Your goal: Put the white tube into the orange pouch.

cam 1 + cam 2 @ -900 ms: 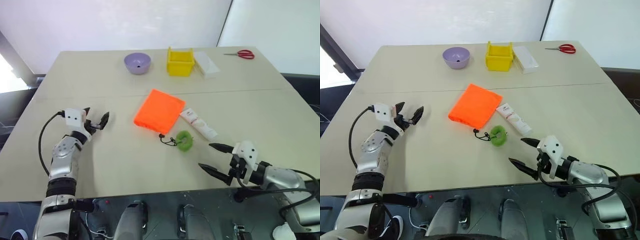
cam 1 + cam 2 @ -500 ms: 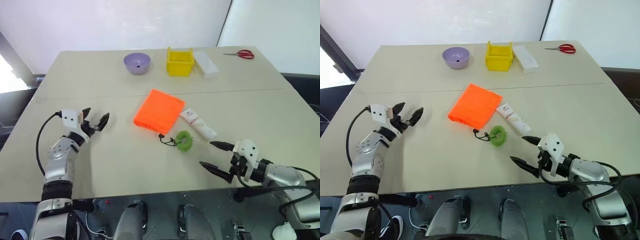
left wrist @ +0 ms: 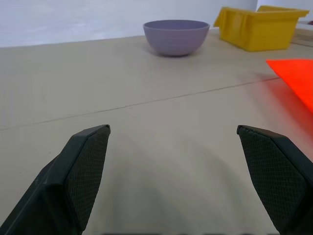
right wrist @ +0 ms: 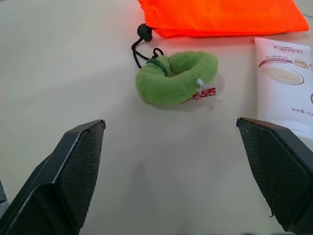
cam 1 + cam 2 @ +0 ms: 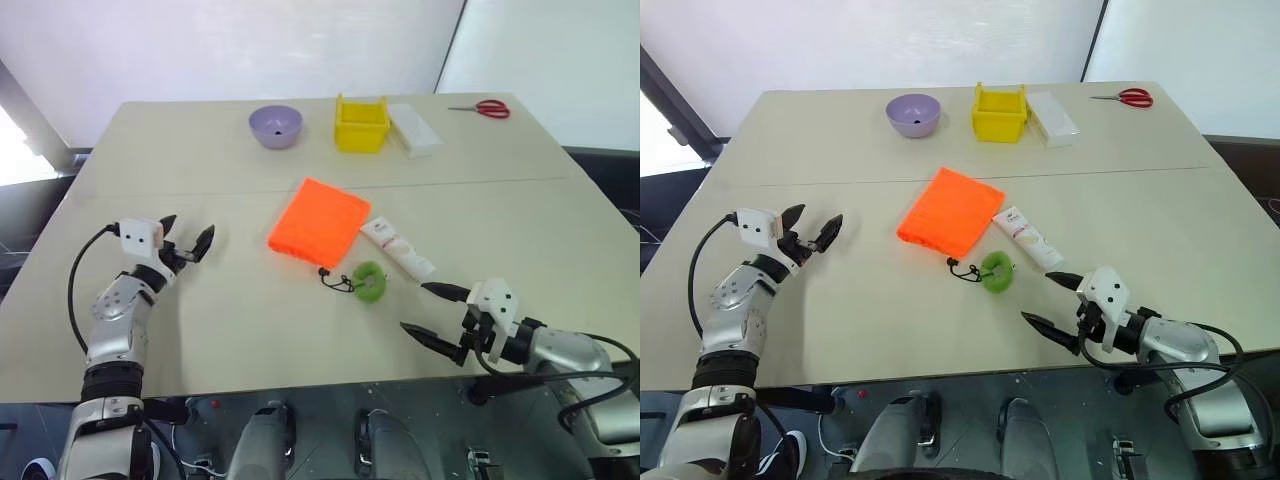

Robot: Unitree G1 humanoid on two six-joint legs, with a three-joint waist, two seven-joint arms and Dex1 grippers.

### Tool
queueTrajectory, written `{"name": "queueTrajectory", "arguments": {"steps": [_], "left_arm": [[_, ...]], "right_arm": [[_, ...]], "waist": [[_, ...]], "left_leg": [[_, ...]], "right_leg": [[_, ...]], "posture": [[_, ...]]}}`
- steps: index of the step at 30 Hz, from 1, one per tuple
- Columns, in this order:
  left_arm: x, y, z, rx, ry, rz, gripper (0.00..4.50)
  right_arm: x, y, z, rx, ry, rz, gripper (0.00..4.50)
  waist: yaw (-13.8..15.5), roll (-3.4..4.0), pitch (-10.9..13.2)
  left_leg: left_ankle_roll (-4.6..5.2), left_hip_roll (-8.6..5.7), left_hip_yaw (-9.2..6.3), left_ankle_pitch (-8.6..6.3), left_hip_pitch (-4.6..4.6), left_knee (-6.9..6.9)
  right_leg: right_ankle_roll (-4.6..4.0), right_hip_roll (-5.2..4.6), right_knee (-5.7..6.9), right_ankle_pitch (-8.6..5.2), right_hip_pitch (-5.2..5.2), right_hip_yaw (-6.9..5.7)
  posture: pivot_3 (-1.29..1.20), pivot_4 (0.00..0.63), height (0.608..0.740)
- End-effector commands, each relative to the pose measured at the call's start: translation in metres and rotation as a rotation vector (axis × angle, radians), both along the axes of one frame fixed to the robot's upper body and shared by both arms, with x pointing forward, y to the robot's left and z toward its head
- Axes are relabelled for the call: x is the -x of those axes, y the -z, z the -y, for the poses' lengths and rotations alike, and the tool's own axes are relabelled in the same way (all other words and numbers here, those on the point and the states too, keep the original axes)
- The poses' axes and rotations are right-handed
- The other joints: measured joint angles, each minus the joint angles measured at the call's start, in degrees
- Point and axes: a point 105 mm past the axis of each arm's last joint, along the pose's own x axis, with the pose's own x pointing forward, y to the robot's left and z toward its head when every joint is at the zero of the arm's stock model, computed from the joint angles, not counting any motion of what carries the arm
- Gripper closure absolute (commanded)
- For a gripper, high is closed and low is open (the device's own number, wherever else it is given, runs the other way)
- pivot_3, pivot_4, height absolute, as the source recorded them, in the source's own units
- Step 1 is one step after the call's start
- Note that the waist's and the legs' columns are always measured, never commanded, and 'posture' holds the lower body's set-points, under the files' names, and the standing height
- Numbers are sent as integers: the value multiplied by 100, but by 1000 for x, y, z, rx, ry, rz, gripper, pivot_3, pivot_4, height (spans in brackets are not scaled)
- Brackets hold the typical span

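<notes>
My left gripper will next pinch the orange pouch point(image 5: 319, 220) by the thin edge point(image 5: 303, 257) beside its cord. The pouch is lying flat and slack on the tabletop.
The orange pouch point(image 5: 319, 220) lies flat at the table's middle, its dark cord ending in a fuzzy green ring point(image 5: 368, 282). Just right of the pouch lies the white tube point(image 5: 396, 248), slanted, with its cap toward the near right. My right gripper point(image 5: 433, 310) hovers open near the front edge, a little nearer than the tube and ring, with nothing between its fingers. In the right wrist view the ring point(image 4: 176, 78), tube point(image 4: 286, 86) and pouch point(image 4: 220, 15) lie ahead. My left gripper point(image 5: 186, 237) stands open and empty at the table's left, well apart from the pouch.
At the back of the table stand a purple bowl point(image 5: 275, 125), a yellow plastic bin point(image 5: 361, 124) and a clear-white box point(image 5: 413, 129). Red-handled scissors point(image 5: 483, 108) lie at the far right corner. The table's front edge point(image 5: 300, 385) runs close below my right gripper.
My left gripper has drifted slightly left and back, away from the pouch. The right gripper has barely shifted. Pouch, ring and tube lie as before.
</notes>
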Motion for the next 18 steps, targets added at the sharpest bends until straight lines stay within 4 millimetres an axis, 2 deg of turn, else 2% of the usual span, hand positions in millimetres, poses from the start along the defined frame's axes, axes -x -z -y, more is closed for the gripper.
{"name": "queueTrajectory", "arguments": {"steps": [1, 3, 5, 8, 12, 14, 18], "left_arm": [[1, -16, -6, -10, -7, 61, 53], [1, -15, -6, -17, -3, 61, 53], [5, -15, 2, -75, 58, 66, 53], [15, -16, 21, -152, 203, 82, 53], [37, -30, 56, -294, 468, 165, 53], [44, -25, 73, -401, 595, 174, 53], [31, -21, 101, -551, 698, 208, 53]], "right_arm": [[-2, -11, 2, -2, 3, 51, 0], [-3, -11, 2, -3, 3, 52, 0], [-6, -15, 3, -26, 18, 62, 0], [-11, -25, 6, -73, 49, 81, 0], [-24, -44, 15, -213, 111, 103, 0], [-29, -51, 19, -270, 127, 104, 0], [-32, -51, 17, -198, 122, 139, 0]], "waist": [[0, 0, 0], [0, 0, 0], [-1, 0, 0], [-7, 0, 0], [2, 1, 1], [2, 3, 2], [14, 9, 1]], "left_leg": [[0, 0, 0, 0, 0, 0], [0, 0, 0, 0, 0, 0], [0, 1, 0, 0, 0, 0], [0, 1, 2, 0, 0, -1], [1, 8, 14, -2, -1, -2], [1, 17, 15, -2, -3, -3], [1, 49, 53, -2, -4, -5]], "right_leg": [[0, 0, 0, 0, 0, 0], [0, -1, 0, 0, 0, 0], [0, -1, 0, 0, 0, 0], [0, -3, 0, 0, -2, -1], [-2, -8, -3, 1, -6, -1], [-8, -7, -8, 4, -7, -4], [-17, -5, -22, 10, -10, -28]], "posture": [[0, 150, 740], [0, 150, 740], [0, 150, 740], [0, 150, 740], [0, 150, 740], [0, 150, 740], [0, 150, 740]]}}
